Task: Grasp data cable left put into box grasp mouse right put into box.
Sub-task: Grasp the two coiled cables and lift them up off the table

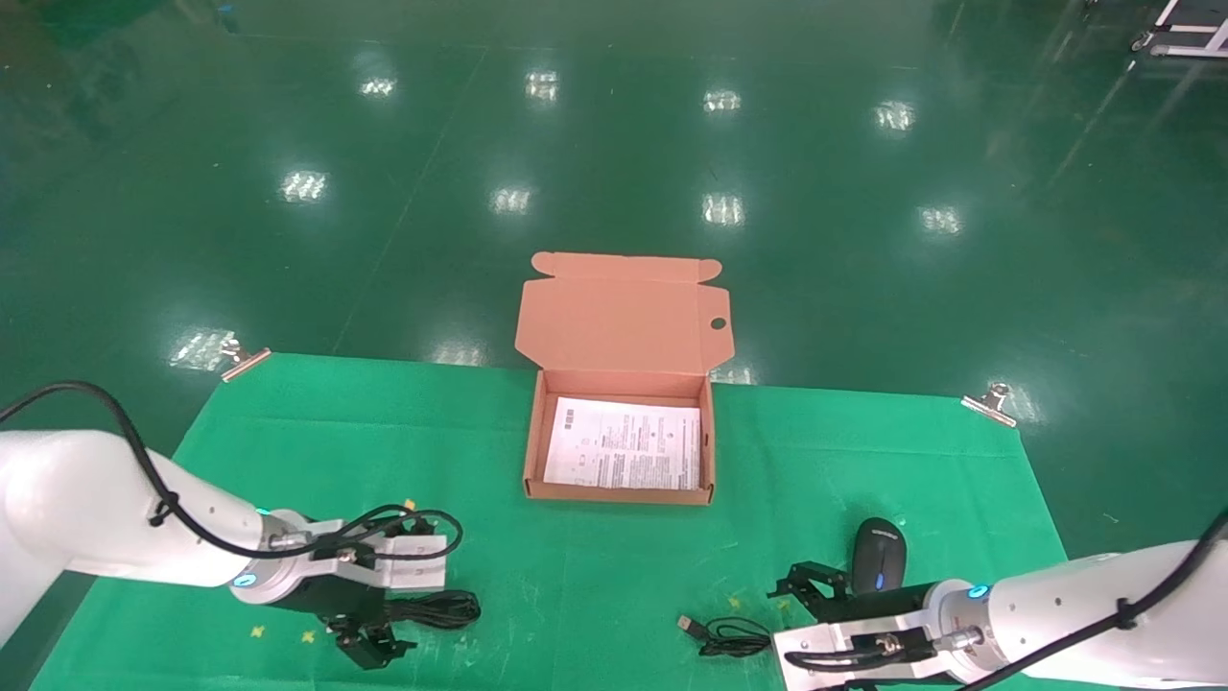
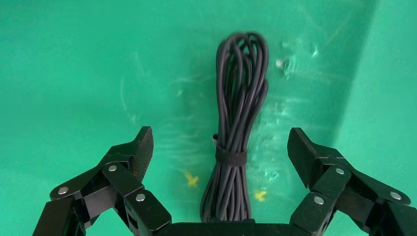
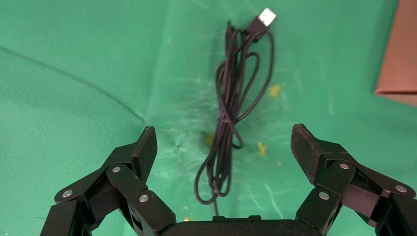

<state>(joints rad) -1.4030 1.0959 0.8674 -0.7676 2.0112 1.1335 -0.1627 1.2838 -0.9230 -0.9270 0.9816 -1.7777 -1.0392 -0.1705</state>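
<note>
Loose loops spread out at both ends of the data cable (image 2: 241, 113), so the robot's left gripper will grab it by its banded middle (image 2: 231, 153) next.
The data cable (image 1: 436, 609), a tied black bundle, lies on the green cloth at the front left. My left gripper (image 1: 376, 640) hangs open over it. In the left wrist view the cable (image 2: 241, 113) lies lengthwise between the spread fingers (image 2: 142, 147), untouched. The black mouse (image 1: 880, 555) sits at the front right, just beyond my right arm. My right gripper (image 1: 814, 587) is open and empty over the mouse's loose cord (image 1: 726, 635). In the right wrist view the cord (image 3: 227, 113) with its USB plug (image 3: 265, 17) lies between open fingers (image 3: 307, 147). The box (image 1: 533, 451) stands open at the middle.
A printed paper sheet (image 1: 624, 443) lies flat inside the box, whose lid (image 1: 614, 312) stands up at the back. Metal clips (image 1: 245, 360) (image 1: 993, 403) hold the cloth at the far corners. A box corner (image 3: 398, 54) shows in the right wrist view.
</note>
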